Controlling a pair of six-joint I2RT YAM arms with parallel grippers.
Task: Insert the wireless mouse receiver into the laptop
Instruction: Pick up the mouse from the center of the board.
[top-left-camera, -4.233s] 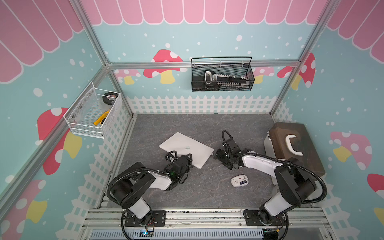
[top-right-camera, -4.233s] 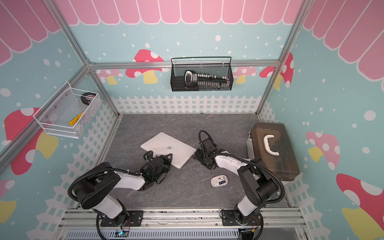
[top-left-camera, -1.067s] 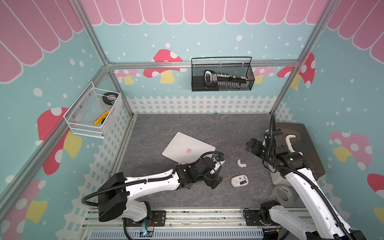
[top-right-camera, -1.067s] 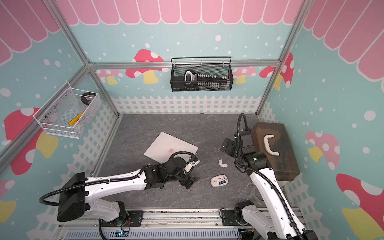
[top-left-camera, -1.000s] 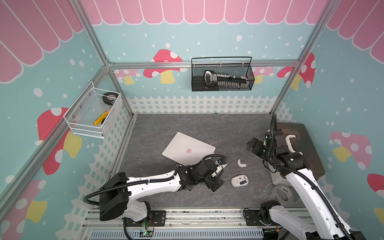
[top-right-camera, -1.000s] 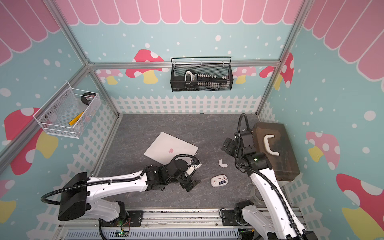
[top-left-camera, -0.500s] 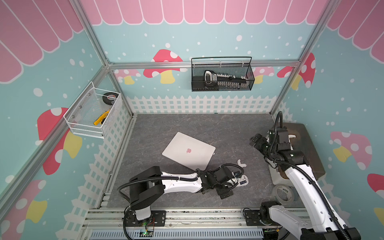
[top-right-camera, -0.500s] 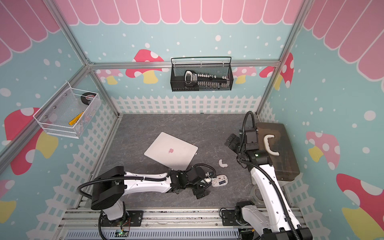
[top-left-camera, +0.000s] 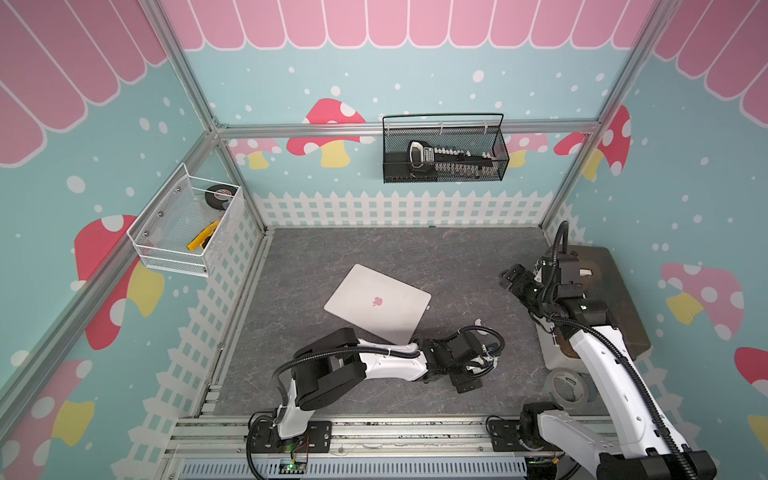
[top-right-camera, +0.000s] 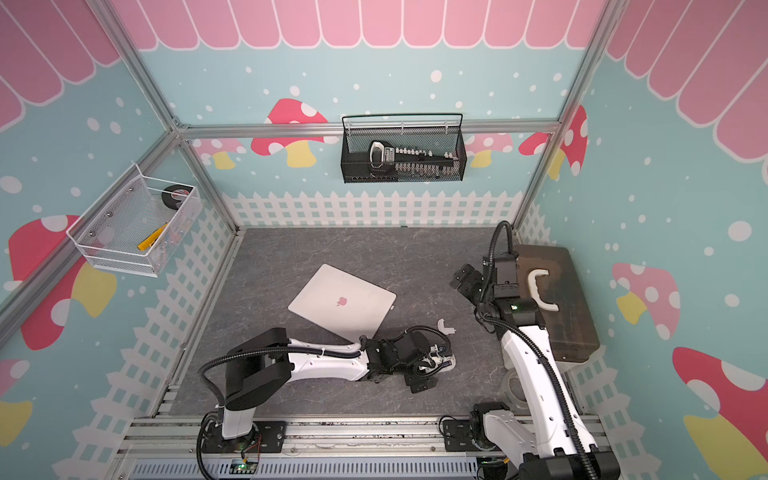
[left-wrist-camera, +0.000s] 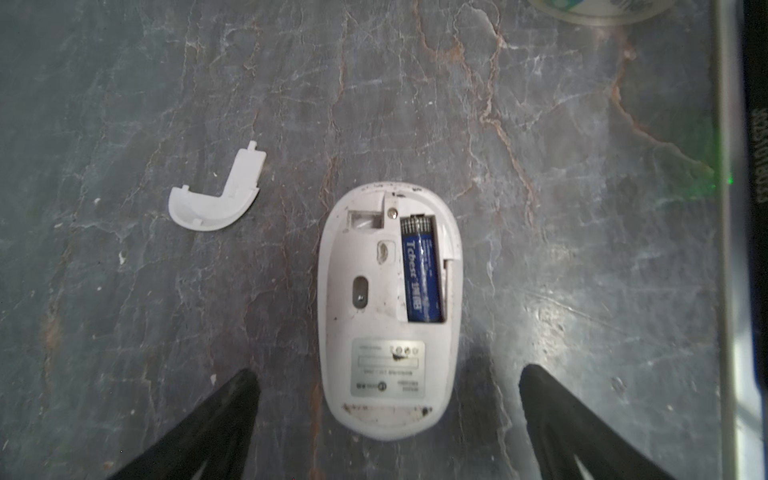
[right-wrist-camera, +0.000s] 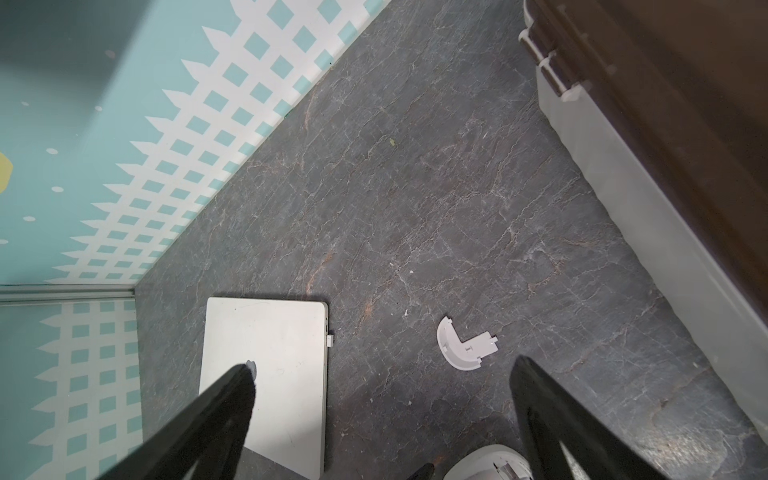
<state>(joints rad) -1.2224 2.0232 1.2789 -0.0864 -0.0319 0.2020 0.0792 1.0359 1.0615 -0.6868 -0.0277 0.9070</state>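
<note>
The upturned white mouse (left-wrist-camera: 388, 307) has its battery bay open for fitting the cover if I hold its label end. My left gripper should grab it there by its sides.
The silver laptop (top-left-camera: 377, 301) (top-right-camera: 341, 302) lies shut mid-table. The wireless mouse receiver (right-wrist-camera: 329, 340), a tiny white stub, sticks out from the laptop's (right-wrist-camera: 266, 365) side edge; it also shows in both top views (top-left-camera: 427, 308) (top-right-camera: 391, 308). My left gripper (left-wrist-camera: 388, 376) hangs open over the upturned white mouse (left-wrist-camera: 388, 307), one finger on either side and neither touching it. A blue battery shows in the mouse's bay. The mouse's curved cover piece (left-wrist-camera: 216, 195) (right-wrist-camera: 463, 345) lies apart on the mat. My right gripper (right-wrist-camera: 383, 370) (top-left-camera: 511, 278) is open and empty, raised beside the brown box.
A brown box with a white handle (top-right-camera: 544, 299) stands along the right wall. A clear tape roll (top-left-camera: 565, 388) lies at the front right. A black wire basket (top-left-camera: 444, 153) hangs on the back wall and a white one (top-left-camera: 187, 228) on the left wall.
My left arm has swung right, from beside the laptop to over the mouse. My right arm has drawn back and up toward the brown box. My left gripper has opened wide; the right one stays open.
</note>
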